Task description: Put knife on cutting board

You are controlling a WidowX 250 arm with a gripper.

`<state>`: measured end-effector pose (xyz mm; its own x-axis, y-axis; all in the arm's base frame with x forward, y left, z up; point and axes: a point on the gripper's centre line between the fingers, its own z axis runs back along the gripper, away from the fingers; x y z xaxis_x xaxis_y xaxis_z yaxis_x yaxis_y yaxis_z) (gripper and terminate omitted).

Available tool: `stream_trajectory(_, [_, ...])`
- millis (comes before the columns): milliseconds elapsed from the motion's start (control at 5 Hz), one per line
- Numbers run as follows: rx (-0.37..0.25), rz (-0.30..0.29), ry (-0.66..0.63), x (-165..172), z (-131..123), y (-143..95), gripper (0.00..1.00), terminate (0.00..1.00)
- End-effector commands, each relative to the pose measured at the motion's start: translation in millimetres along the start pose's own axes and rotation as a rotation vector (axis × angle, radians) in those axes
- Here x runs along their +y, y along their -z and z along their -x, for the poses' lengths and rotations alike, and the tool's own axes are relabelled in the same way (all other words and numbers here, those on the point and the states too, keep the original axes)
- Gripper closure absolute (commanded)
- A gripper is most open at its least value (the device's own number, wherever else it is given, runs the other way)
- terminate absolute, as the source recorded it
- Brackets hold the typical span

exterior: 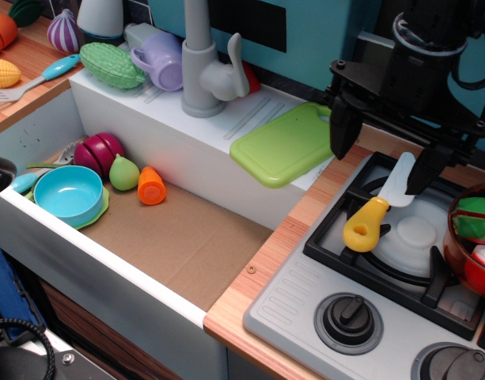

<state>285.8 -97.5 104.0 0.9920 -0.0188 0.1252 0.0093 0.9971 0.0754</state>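
My gripper grabs the knife by its yellow handle (pixel 367 224) next, to put the knife on the cutting board (pixel 286 142).
The knife lies on the stove grate, its yellow handle (pixel 367 224) toward the front and its white blade (pixel 399 182) pointing back. The light green cutting board (pixel 286 142) lies flat on the counter ledge to the left of the stove, partly overhanging the sink. My black gripper (pixel 380 166) is open, its two fingers spread wide on either side of the knife's blade end. One finger (pixel 339 134) stands by the board's right edge, the other (pixel 426 170) to the right of the blade. Nothing is held.
A grey faucet (pixel 202 71), a purple cup (pixel 161 59) and a bumpy green vegetable (pixel 111 65) stand left of the board. The sink holds a blue bowl (pixel 68 192) on a small green plate, a carrot piece (pixel 151 186) and toy fruit. A red pot (pixel 473 241) sits at the stove's right.
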Motion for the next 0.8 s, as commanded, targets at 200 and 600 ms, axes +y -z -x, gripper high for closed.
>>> stream_trajectory(200, [-0.01, 0.007, -0.025, 0, 3, 9, 0.0, 0.0])
stream_trajectory(600, [-0.032, 0.093, -0.061, -3, 8, 30, 0.0, 0.0])
